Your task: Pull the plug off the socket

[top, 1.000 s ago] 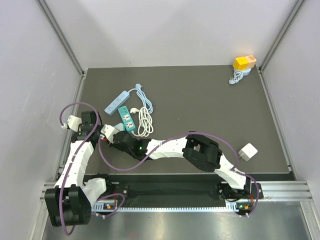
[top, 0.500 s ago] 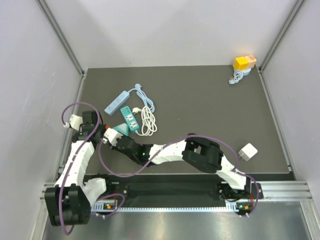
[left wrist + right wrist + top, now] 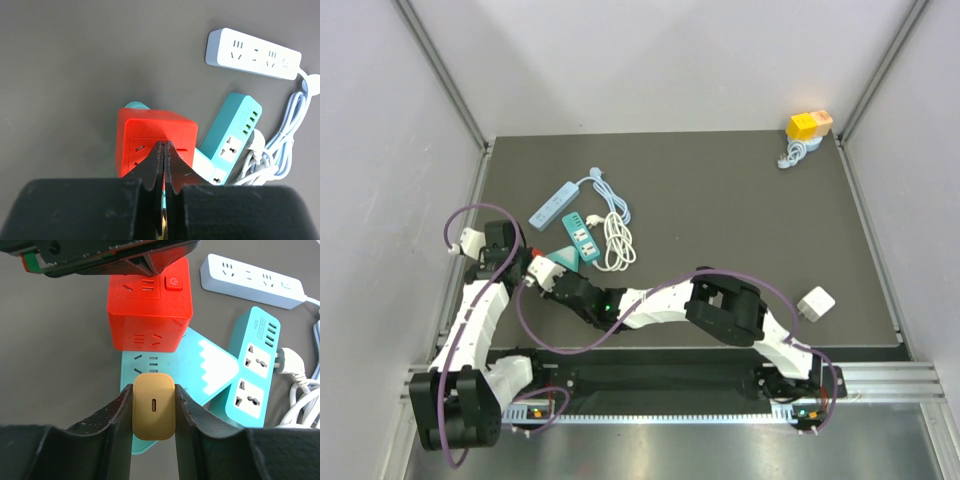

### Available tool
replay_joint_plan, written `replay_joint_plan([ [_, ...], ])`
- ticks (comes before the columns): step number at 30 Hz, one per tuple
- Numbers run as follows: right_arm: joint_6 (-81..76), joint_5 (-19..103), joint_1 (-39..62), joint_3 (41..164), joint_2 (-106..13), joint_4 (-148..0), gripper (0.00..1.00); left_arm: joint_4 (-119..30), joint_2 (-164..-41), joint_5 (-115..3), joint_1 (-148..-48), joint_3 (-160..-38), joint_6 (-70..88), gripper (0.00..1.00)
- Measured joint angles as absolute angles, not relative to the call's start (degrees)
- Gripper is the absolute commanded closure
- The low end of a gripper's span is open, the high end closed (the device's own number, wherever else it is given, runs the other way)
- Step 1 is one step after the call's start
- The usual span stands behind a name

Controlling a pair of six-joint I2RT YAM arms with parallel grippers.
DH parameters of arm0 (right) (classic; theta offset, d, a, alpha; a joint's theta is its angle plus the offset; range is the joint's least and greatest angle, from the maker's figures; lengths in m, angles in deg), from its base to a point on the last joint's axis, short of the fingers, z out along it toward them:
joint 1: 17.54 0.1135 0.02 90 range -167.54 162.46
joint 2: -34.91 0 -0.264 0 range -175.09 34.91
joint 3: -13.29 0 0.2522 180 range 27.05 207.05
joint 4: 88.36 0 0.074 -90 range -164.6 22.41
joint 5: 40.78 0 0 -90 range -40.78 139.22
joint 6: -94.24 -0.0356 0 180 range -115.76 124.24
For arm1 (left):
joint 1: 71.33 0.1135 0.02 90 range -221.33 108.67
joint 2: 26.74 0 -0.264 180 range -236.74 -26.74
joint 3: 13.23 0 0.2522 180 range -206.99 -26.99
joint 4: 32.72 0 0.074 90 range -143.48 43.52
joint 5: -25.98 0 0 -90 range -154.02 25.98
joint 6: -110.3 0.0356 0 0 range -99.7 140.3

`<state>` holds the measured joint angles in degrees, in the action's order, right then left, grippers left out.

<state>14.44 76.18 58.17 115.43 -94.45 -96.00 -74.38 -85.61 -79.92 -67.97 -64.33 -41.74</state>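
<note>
My left gripper is only pressing on the cube with its closed fingers. The red cube would stay behind if I lifted my left gripper now.
My right gripper is shut on a tan plug, one finger on each side. The plug sits over the near part of a flat teal triangular socket; I cannot tell whether its pins are in. A red cube socket rests on the far part of the teal socket. My left gripper is shut and empty, with its tips pressed on the red cube. In the top view both grippers meet at the table's left, left gripper, right gripper, beside the teal socket.
A teal power strip and a white power strip lie just beyond, with a coiled white cable to their right. A white adapter cube lies at the right. A yellow-orange block sits at the back right corner.
Over the second, my right gripper drew back toward the near edge with the plug. The teal triangular socket came into view and the teal strip shifted. Nothing moved in the last half second.
</note>
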Motion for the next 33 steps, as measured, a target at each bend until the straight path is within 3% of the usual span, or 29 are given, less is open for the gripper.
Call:
replay_joint_plan([
  [28, 10.50, 74.48, 56.31, 117.04, -91.02, -92.55, 1.00, -65.88, -86.99, -77.28, -67.93, -61.92, -43.99, 1.00],
  [33, 10.05, 73.58, 55.94, 116.74, -87.33, -91.85, 1.00, -71.89, -89.13, -76.38, -67.97, -58.52, -43.42, 1.00],
])
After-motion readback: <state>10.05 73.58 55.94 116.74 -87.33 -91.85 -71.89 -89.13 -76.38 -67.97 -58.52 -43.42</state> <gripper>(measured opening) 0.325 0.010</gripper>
